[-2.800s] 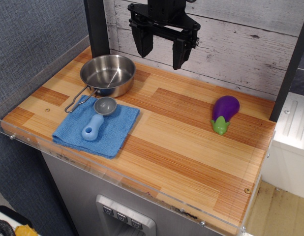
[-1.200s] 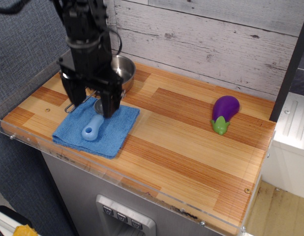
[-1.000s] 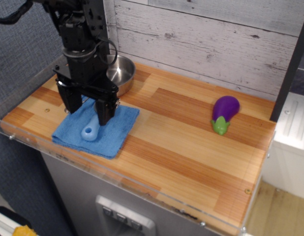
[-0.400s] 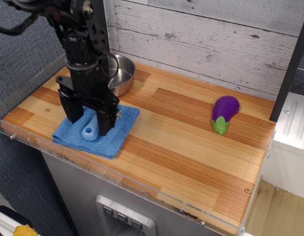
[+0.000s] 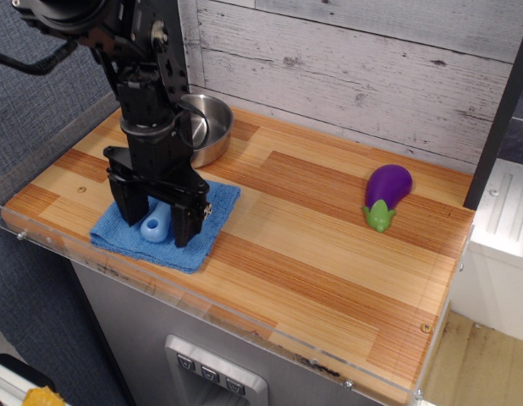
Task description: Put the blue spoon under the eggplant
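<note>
My gripper needs to grab the blue spoon by its handle (image 5: 156, 222) next, so that it can put the spoon under the eggplant (image 5: 386, 191).
The blue spoon (image 5: 156, 225) lies on a folded blue cloth (image 5: 209, 203) at the front left of the wooden table; only the light-blue end of its handle shows, the bowl is hidden behind the arm. My gripper (image 5: 158, 224) is lowered over it, jaws open, one finger on each side of the handle, tips at cloth level. The purple eggplant (image 5: 386, 191) with its green cap lies far to the right, near the table's right edge, apart from the spoon.
A steel pan (image 5: 208, 125) stands behind the cloth at the back left, partly hidden by the arm. A clear plastic rim (image 5: 244, 317) runs along the table's front edge. A plank wall (image 5: 355, 68) backs the table.
The gripper came from above the back of the table, moved left and forward over the cloth, and dropped until its open fingers straddle the spoon's handle. Spoon and eggplant have not moved.
</note>
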Available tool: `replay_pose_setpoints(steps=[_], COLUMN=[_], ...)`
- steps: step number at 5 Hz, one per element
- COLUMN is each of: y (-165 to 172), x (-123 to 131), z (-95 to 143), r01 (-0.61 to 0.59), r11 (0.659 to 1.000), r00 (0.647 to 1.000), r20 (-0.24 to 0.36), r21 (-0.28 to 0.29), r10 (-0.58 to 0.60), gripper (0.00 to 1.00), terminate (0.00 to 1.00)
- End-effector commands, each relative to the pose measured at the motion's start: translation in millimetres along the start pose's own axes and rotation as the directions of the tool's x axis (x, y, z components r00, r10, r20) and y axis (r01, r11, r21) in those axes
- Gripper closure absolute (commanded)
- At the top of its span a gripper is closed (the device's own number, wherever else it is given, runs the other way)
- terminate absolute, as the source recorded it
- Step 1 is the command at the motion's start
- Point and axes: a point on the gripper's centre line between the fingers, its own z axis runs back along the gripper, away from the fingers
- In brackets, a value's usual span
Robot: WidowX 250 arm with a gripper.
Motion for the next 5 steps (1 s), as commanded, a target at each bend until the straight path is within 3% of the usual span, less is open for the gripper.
replay_pose_setpoints(steps=[1,2,4,5], y=[-3,-6,-13,-30], x=[9,10,12,13], z=[7,7,13,53], r01=[0.015,0.026,0.028,-0.003], r11=[1.0,1.0,0.999,0.996], r00=[0.999,0.999,0.999,0.996], r20=[0.039,0.037,0.026,0.09], r21=[0.012,0.01,0.019,0.091], r10=[-0.015,-0.026,-0.028,-0.005], gripper=[0.0,1.0,1.0,1.0], terminate=[0.0,0.0,0.0,0.0])
